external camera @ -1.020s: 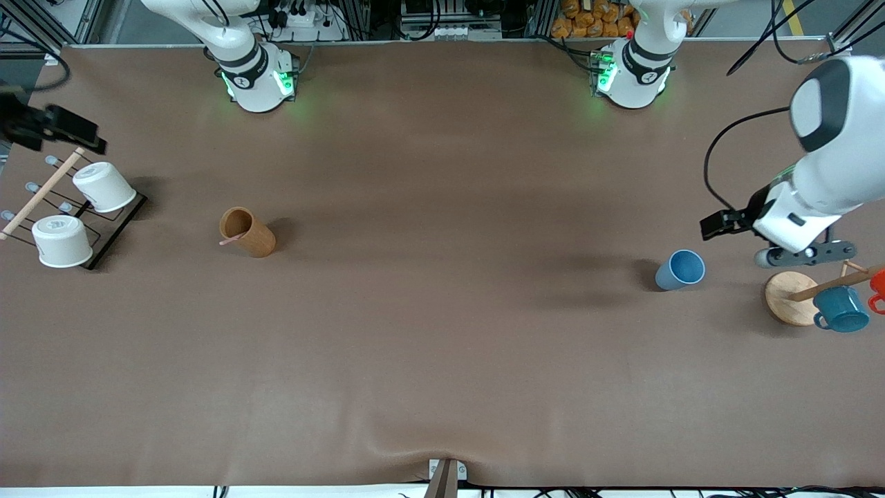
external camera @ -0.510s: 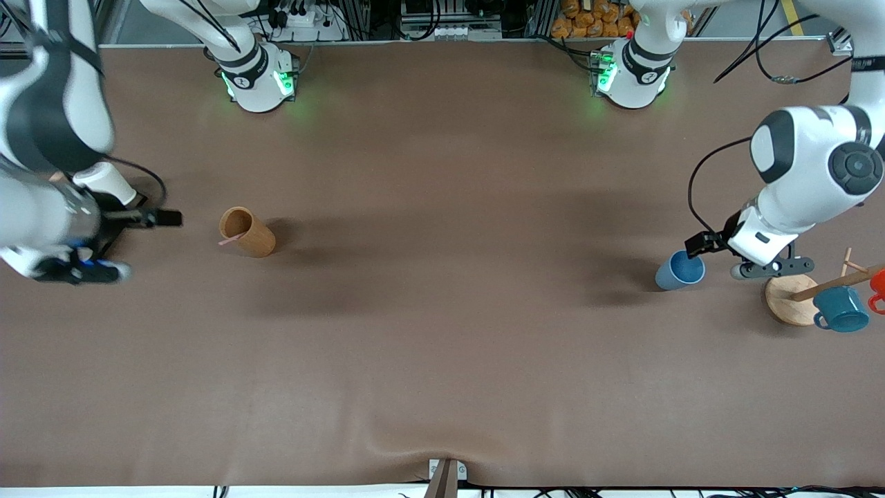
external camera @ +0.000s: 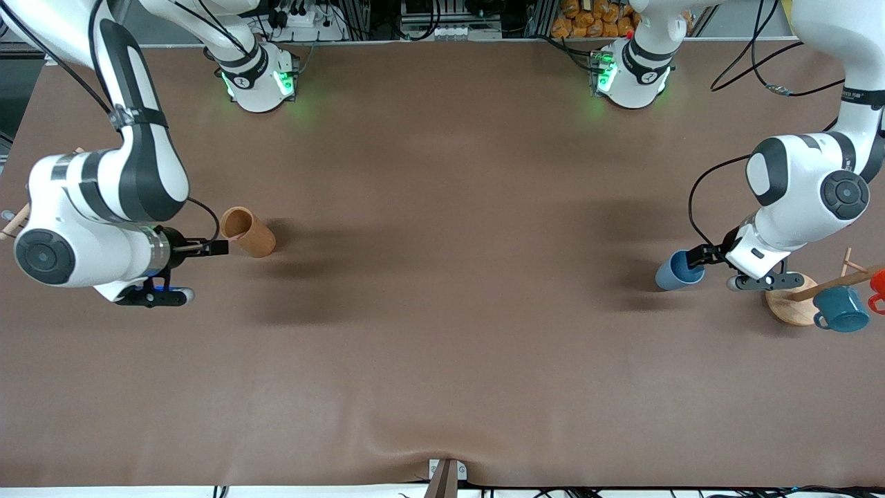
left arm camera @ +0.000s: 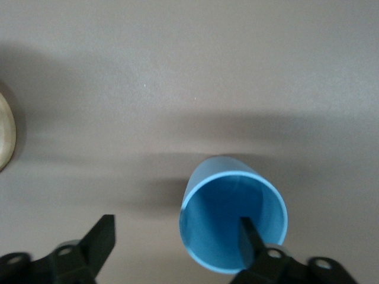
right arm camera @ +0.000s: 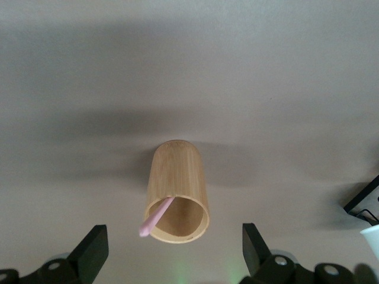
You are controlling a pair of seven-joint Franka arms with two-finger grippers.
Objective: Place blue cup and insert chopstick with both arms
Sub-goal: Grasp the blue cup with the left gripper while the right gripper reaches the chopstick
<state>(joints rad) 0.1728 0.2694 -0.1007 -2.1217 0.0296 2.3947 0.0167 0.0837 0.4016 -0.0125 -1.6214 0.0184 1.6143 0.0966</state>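
Observation:
The pink chopstick needs to go into the blue cup (external camera: 676, 270), so my right gripper should next grab the chopstick by its protruding thick end.
The blue cup (external camera: 676, 270) stands upright on the table toward the left arm's end, and it also shows in the left wrist view (left arm camera: 232, 220). My left gripper (external camera: 702, 257) is open over its rim (left arm camera: 176, 239). One finger (left arm camera: 251, 241) is inside the cup's mouth and the other is outside, clear of the wall. The pale-pink chopstick (right arm camera: 155, 217) leans out of the brown wooden cup (external camera: 247, 232) toward the right arm's end. My right gripper (external camera: 209, 247) is open and empty just above that cup (right arm camera: 177, 192), with its fingers wide on either side (right arm camera: 173, 248).
A mug tree with a round wooden base (external camera: 788, 304) stands beside the blue cup and carries a teal mug (external camera: 840, 309) and an orange mug (external camera: 878, 283). The right wrist view shows a black rack corner (right arm camera: 361, 201) and a white cup's edge (right arm camera: 373, 236).
Both arms have come down from the table's ends. The right gripper has moved from the rack to the wooden cup. The left gripper has dropped onto the blue cup's rim.

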